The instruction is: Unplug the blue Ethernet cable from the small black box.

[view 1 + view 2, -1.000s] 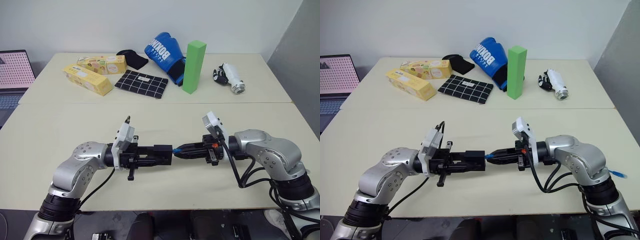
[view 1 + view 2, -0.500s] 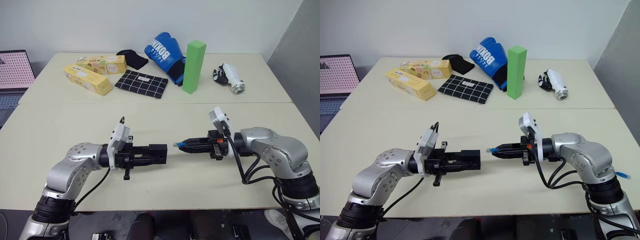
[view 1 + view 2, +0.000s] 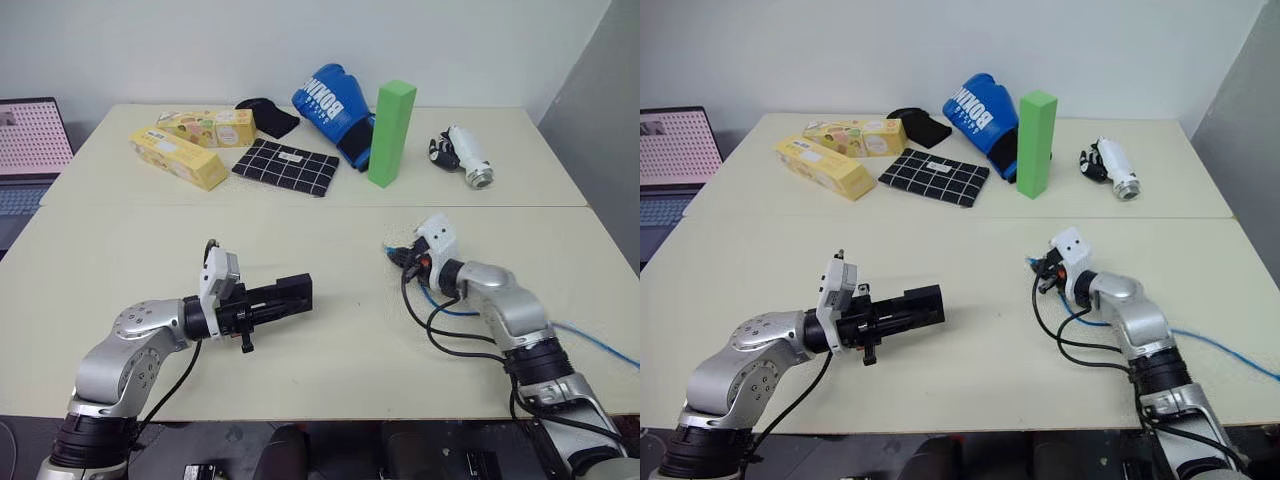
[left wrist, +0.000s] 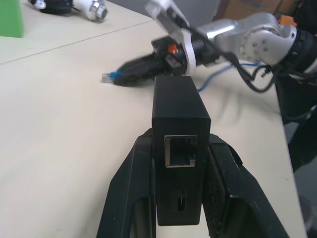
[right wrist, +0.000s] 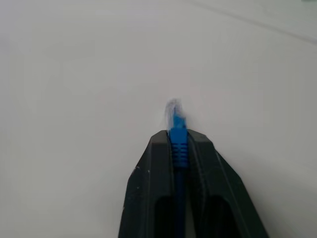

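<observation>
The small black box's lower edge hangs above the table; my left gripper must move the box about 15 cm to the left and outward and lower it about 4 cm before releasing it.
My left gripper (image 3: 272,298) is shut on the small black box (image 3: 284,291) and holds it level just above the table. In the left wrist view the box (image 4: 179,101) sits between the two fingers (image 4: 131,183), and its port faces the camera with nothing in it. My right gripper (image 3: 393,255) is low over the table to the right, shut on the blue Ethernet cable (image 5: 179,148). The clear plug (image 5: 173,110) sticks out past the fingertips, well apart from the box. The rest of the blue cable (image 3: 1207,341) trails off to the right along the table.
At the back of the table stand a green block (image 3: 390,130), a blue boxing glove (image 3: 330,98), a black grid cloth (image 3: 285,167), two yellow cartons (image 3: 178,158) and a black-and-white tool (image 3: 460,155). A laptop (image 3: 30,140) sits at far left.
The right gripper has swung away from the box, further back and lower toward the table, carrying the plug. The left gripper has drifted left with the box, so the gap has widened.
</observation>
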Action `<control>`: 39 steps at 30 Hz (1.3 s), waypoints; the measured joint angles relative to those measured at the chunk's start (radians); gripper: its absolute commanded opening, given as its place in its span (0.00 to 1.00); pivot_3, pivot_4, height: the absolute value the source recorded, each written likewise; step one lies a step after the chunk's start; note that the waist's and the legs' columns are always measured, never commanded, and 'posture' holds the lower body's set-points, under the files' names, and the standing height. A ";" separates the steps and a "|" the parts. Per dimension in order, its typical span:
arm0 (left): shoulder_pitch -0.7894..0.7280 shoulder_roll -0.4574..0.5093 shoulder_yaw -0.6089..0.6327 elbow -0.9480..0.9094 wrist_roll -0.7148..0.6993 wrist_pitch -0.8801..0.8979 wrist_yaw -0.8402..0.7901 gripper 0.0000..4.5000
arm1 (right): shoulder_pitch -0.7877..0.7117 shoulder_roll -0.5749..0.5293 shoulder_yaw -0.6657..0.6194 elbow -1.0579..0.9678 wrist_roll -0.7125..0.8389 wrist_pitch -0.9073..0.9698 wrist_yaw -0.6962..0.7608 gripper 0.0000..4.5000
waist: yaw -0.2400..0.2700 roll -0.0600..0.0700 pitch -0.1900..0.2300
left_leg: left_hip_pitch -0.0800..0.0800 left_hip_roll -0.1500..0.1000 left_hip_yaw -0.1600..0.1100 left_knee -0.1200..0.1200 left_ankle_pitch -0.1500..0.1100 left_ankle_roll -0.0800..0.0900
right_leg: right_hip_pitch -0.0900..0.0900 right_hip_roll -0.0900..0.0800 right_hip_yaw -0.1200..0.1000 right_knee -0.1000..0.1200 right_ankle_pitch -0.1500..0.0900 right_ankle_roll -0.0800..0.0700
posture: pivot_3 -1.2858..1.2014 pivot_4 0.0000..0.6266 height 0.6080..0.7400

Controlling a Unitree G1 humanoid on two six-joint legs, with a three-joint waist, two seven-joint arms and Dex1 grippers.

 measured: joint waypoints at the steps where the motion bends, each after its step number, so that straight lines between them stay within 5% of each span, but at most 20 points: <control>1: 0.000 -0.008 0.000 -0.002 0.004 -0.003 0.012 0.18 | -0.002 0.001 0.000 0.002 -0.003 0.000 0.001 0.36 | 0.000 0.000 0.000 | 0.000 0.000 0.000 0.000 0.000 0.000 | 0.000 0.000 0.000 0.000 0.000 0.000 | 0.52 0.24 1.00; 9: -0.002 -0.070 0.029 0.043 0.087 -0.101 0.143 0.18 | 0.035 -0.089 0.003 -0.105 0.003 0.037 0.112 0.79 | 0.002 0.001 0.000 | -0.001 0.000 0.000 0.000 0.000 0.000 | 0.000 -0.001 0.000 -0.001 0.000 0.000 | 0.52 0.24 1.00; 15: -0.053 -0.157 0.112 0.258 0.248 -0.355 0.345 0.18 | 0.030 -0.216 0.017 -0.362 0.050 0.020 0.308 0.79 | -0.003 0.001 0.001 | 0.000 0.001 -0.001 0.000 0.000 0.000 | -0.001 -0.001 -0.001 0.000 0.000 0.000 | 0.52 0.24 1.00; 28: -0.147 -0.225 0.217 0.726 0.369 -0.720 0.587 0.18 | -0.123 -0.069 0.117 -0.481 0.091 0.170 0.324 0.79 | 0.007 -0.001 0.000 | -0.003 -0.001 -0.003 0.001 0.000 0.000 | -0.001 -0.006 -0.004 -0.001 0.001 0.002 | 0.52 0.24 1.00; 29: -0.147 -0.226 0.217 0.743 0.371 -0.734 0.587 0.30 | -0.123 -0.069 0.118 -0.481 0.091 0.171 0.326 0.79 | 0.007 -0.001 0.000 | -0.003 -0.001 -0.002 0.001 0.000 0.000 | -0.001 -0.006 -0.004 -0.001 0.001 0.002 | 0.52 0.24 1.00; 36: -0.086 -0.227 0.222 0.700 0.335 -0.713 0.561 0.67 | -0.122 -0.072 0.117 -0.483 0.091 0.190 0.326 0.79 | -0.001 -0.001 -0.001 | -0.001 -0.001 -0.003 0.001 0.000 0.000 | -0.001 -0.006 -0.004 -0.001 0.001 0.003 | 0.52 0.24 1.00; 39: -0.001 -0.222 0.215 0.578 0.335 -0.657 0.563 0.71 | -0.099 -0.070 0.115 -0.495 0.091 0.197 0.318 0.79 | -0.005 -0.001 -0.001 | -0.001 0.000 -0.003 0.000 0.000 0.000 | -0.001 -0.006 -0.002 -0.001 0.001 0.003 | 0.52 0.24 1.00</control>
